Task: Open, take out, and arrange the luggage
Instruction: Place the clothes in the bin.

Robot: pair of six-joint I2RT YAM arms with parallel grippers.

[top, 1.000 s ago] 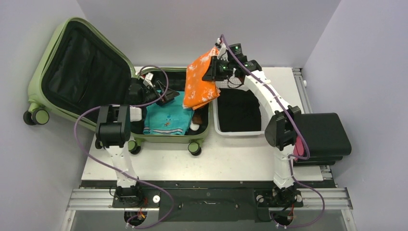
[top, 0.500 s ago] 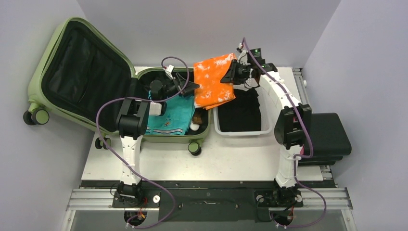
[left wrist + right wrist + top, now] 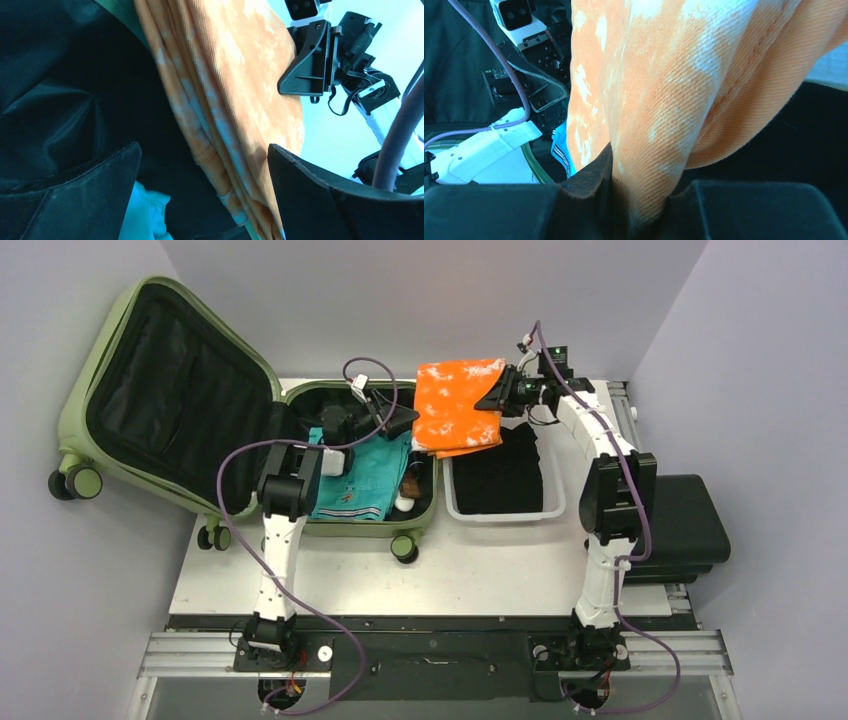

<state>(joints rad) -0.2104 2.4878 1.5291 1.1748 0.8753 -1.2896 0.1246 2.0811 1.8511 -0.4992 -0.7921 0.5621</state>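
My left gripper should reach about 3 cm farther to the right before it closes on the garment, because its fingers stop at the orange garment's folded edge (image 3: 419, 432).
The olive-green luggage (image 3: 75, 390) lies open, its black-lined lid leaning up at the left. Its base (image 3: 352, 526) holds a teal garment (image 3: 355, 485). My right gripper (image 3: 500, 398) is shut on the right edge of a folded orange garment with white blotches (image 3: 458, 410). It holds the garment in the air over the gap between luggage and basket. In the right wrist view the cloth (image 3: 684, 90) is pinched at my right gripper (image 3: 644, 200). My left gripper (image 3: 402, 420) is open at the garment's left edge. In the left wrist view the folded cloth (image 3: 225, 100) hangs between its jaws (image 3: 205, 190), not clamped.
A white mesh basket (image 3: 502, 512) with black cloth inside stands right of the luggage. A black case with a pink-red side (image 3: 672, 525) sits at the table's right edge. Grey walls close in on the left, back and right.
My right gripper has carried the orange garment to the right, spreading it flatter above the basket's left edge. My left arm has reached farther right, up to the garment.
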